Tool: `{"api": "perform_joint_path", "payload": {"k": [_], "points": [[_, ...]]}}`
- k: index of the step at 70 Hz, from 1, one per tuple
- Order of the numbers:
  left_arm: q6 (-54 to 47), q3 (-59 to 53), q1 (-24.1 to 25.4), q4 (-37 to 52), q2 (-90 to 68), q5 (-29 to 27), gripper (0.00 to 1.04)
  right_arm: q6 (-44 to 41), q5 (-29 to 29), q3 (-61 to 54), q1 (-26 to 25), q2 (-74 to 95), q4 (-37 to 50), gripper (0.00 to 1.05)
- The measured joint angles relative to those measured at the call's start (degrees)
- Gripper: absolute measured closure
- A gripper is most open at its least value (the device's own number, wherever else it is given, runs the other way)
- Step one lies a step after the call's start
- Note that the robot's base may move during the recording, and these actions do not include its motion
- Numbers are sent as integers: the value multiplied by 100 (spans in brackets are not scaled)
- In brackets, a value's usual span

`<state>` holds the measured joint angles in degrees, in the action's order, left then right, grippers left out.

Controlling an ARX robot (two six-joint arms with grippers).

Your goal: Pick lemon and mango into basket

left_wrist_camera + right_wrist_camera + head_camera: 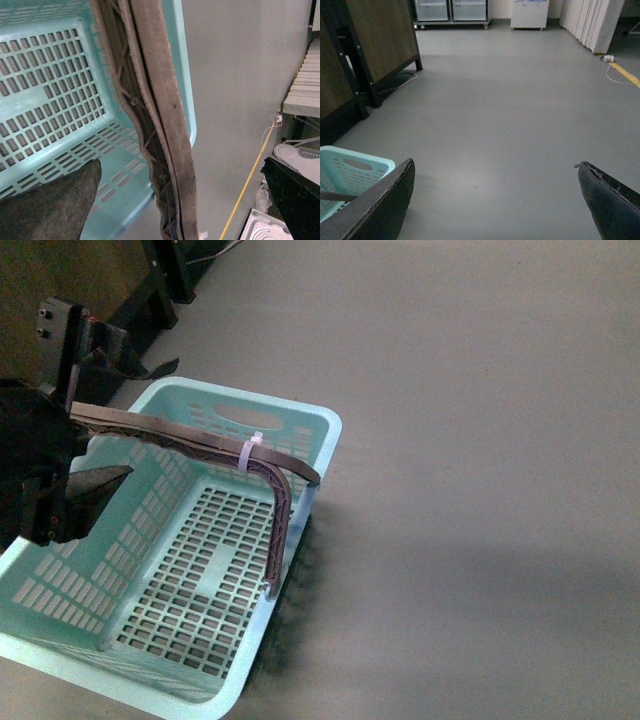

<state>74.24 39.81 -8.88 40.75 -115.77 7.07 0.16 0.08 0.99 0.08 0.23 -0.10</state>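
My left gripper grabs the basket by its brown handle (200, 440) next, to get the basket ready for the lemon and mango.
The light teal basket (300, 418) stands on the grey floor with nothing inside it. Its brown handle (200, 440), bound with a white zip tie (250, 452), arches over it. My left gripper (152, 418) hangs open at the basket's left side, one finger on each side of the handle without touching it. In the left wrist view the handle (155, 100) runs between my left gripper's (175, 200) fingers, above the slotted basket (50, 75). My right gripper (495, 195) is open over bare floor, with the basket (350, 170) off to its side. The lemon and the mango are out of view.
Dark wooden furniture on black legs (150, 290) stands behind the basket, and it shows again as furniture (375, 40) in the right wrist view. A yellow floor line (625, 75), white curtains (590, 20) and cabinets (452, 10) lie far off. Grey floor (480, 490) spreads to the right.
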Motion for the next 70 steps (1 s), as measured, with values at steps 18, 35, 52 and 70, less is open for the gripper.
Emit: {"api": "perform_joint_path", "payload": {"k": [18,35,52,70], "points": [[98,929,-236,-254,-791,-304,7,0,0,-2,0,-2,0,9],[214,1425,-457,-417,-1080,-461,37,0,0,-2,2,-2,0,9],[409,1427,-479,-474,-1220,-560,85,0,0,-2,2,-2,0,9],[540,588,-463,-466,-227,-365,90,0,0,-2,0,-2,0,9]]}}
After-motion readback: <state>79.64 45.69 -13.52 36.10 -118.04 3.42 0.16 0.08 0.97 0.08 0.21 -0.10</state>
